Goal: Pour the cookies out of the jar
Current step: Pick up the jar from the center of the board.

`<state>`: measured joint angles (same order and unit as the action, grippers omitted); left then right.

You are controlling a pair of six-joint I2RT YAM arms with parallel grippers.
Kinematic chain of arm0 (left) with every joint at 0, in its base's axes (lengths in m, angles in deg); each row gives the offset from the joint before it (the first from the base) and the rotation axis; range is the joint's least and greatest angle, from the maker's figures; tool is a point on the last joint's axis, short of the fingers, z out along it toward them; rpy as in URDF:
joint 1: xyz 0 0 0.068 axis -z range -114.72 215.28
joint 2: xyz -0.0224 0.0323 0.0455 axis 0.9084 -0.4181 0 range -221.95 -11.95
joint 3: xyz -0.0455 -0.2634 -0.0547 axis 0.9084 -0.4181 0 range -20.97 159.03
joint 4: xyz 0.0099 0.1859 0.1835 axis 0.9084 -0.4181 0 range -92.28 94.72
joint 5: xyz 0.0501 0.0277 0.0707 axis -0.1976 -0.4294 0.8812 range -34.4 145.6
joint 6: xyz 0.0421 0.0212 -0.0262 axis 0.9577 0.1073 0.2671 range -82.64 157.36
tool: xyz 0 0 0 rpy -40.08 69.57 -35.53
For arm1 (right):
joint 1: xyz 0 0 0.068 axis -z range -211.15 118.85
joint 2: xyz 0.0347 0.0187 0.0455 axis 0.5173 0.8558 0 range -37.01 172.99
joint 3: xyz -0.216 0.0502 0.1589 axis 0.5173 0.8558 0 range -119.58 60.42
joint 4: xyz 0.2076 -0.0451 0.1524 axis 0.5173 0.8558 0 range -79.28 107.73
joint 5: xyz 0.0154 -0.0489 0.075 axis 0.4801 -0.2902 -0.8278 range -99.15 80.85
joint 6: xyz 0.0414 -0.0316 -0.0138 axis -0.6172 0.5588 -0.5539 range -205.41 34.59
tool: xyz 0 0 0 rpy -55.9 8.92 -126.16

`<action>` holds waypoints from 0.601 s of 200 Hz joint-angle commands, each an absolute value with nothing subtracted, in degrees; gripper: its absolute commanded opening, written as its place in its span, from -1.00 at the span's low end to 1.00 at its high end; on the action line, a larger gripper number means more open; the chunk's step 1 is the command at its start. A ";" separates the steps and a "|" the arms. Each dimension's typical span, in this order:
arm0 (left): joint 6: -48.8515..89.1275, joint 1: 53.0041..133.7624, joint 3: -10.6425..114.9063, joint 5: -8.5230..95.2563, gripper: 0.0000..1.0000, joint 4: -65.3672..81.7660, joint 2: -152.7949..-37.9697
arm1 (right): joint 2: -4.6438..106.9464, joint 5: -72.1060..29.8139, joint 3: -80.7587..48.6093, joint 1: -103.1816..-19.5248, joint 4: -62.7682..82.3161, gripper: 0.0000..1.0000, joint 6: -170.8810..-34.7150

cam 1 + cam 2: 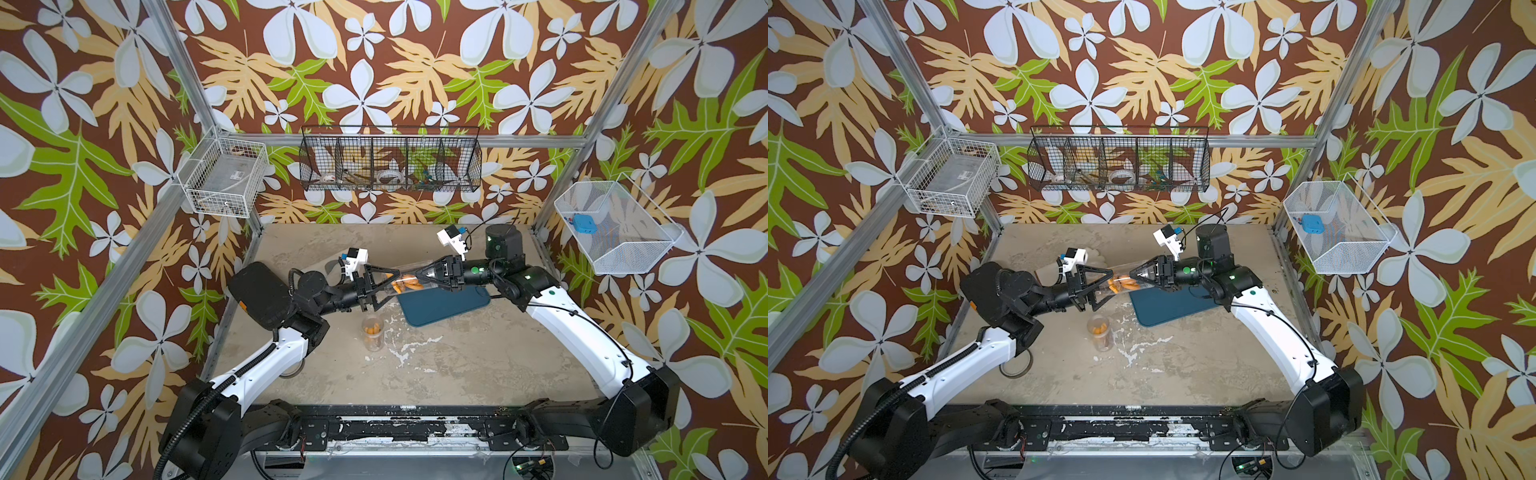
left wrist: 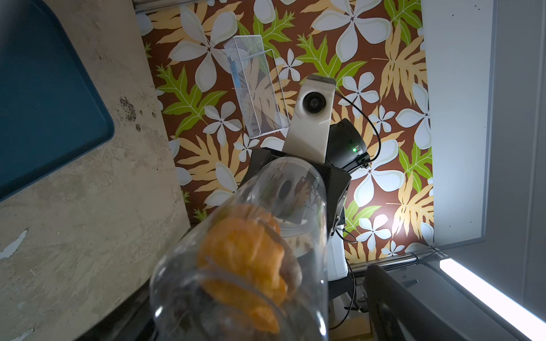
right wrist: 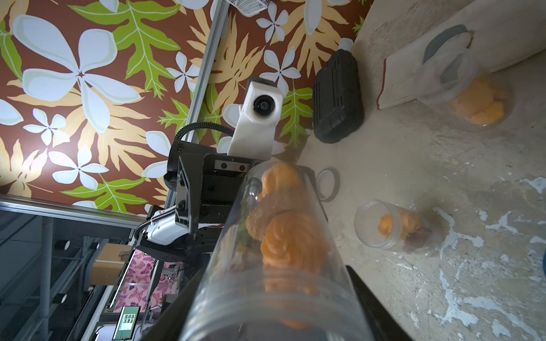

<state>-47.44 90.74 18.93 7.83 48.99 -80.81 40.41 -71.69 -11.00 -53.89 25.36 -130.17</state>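
Note:
The clear jar's end opposite its threaded opening is the part my left gripper should grab next. That leaves the jar's opening free to pour the cookies out.
A clear jar (image 1: 409, 279) (image 1: 1125, 279) lies on its side in the air, over the far-left corner of a dark blue tray (image 1: 453, 305). Orange swirl cookies (image 1: 405, 285) (image 3: 292, 236) and a brown one sit inside it. My right gripper (image 1: 419, 277) (image 3: 274, 310) is shut on the jar's threaded mouth end, a black finger (image 3: 369, 298) against each side. My left gripper (image 1: 392, 289) (image 1: 1106, 291) stands wide open around the jar's other end. In the left wrist view a gap shows between the jar (image 2: 236, 265) and one finger (image 2: 387, 298).
A second clear jar (image 1: 372, 332) (image 3: 390, 224) with orange cookies rests on the table near the middle. A third one (image 3: 472, 88) with a grey lid lies far left behind the left gripper. A ring (image 1: 1016, 365) lies under the left arm. Wire baskets hang on the walls.

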 commanded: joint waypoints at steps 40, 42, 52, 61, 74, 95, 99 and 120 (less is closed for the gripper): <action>-49.83 90.60 19.91 6.08 0.98 54.35 -81.17 | 40.50 -73.25 -10.51 -54.06 23.61 0.05 -129.25; -49.83 90.60 19.90 6.11 0.97 54.33 -81.13 | 40.50 -73.36 -10.47 -54.02 23.39 0.05 -129.38; -49.87 90.55 19.90 5.54 0.95 54.36 -81.33 | 40.77 -73.98 -10.34 -54.19 22.57 0.05 -129.97; -50.06 90.60 19.75 5.21 0.93 54.58 -81.54 | 40.95 -74.31 -10.42 -54.35 22.48 0.05 -129.93; -50.72 90.60 19.47 4.96 0.91 55.67 -81.86 | 41.25 -74.21 -10.54 -54.42 22.75 0.05 -129.76; -51.70 90.60 19.11 4.05 0.86 57.54 -82.26 | 41.65 -74.34 -10.25 -54.44 22.85 0.05 -129.45; -51.75 90.60 19.03 3.97 0.85 57.54 -82.31 | 41.74 -74.36 -10.20 -54.52 22.79 0.05 -129.50; -52.26 90.60 18.30 3.92 0.82 58.57 -82.35 | 42.31 -74.76 -10.31 -54.73 22.59 0.05 -129.54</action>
<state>-50.82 90.67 18.73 5.58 52.60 -82.41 41.86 -74.86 -10.28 -54.51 23.54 -129.95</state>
